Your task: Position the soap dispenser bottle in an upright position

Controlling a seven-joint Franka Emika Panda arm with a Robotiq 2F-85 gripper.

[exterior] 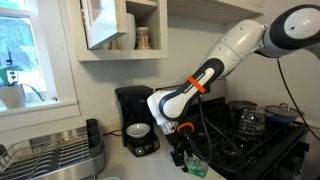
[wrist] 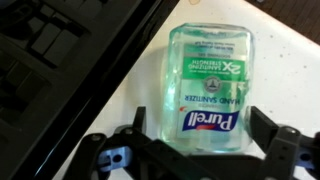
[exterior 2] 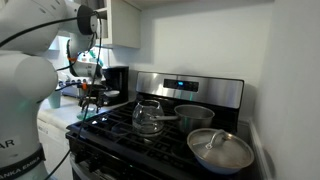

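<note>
My gripper should close now and would hold the soap dispenser bottle: its near end is between my two fingers.
The soap dispenser bottle point(wrist: 208, 80) is a pale-green translucent bottle with a Purell label. It lies flat, label up, on the white counter point(wrist: 292, 70) beside the stove's edge. In the wrist view my gripper point(wrist: 201, 128) is open and straddles the bottle's near end, one black finger point(wrist: 139, 122) on each side. The right one stands very near the bottle's side. No pump top shows in this view. In an exterior view the gripper point(exterior: 183, 152) points down at the counter with a bit of green bottle point(exterior: 194, 166) below it. The gripper point(exterior 2: 90, 97) is small and far off.
The black stove point(wrist: 60, 60) runs along the bottle's left side. On the stove point(exterior: 262, 142) stand a glass pot point(exterior 2: 148, 116), a silver pot point(exterior 2: 195, 114) and a lidded pan point(exterior 2: 220, 150). A black coffee maker point(exterior: 135, 118) and a dish rack point(exterior: 55, 155) stand beyond the gripper.
</note>
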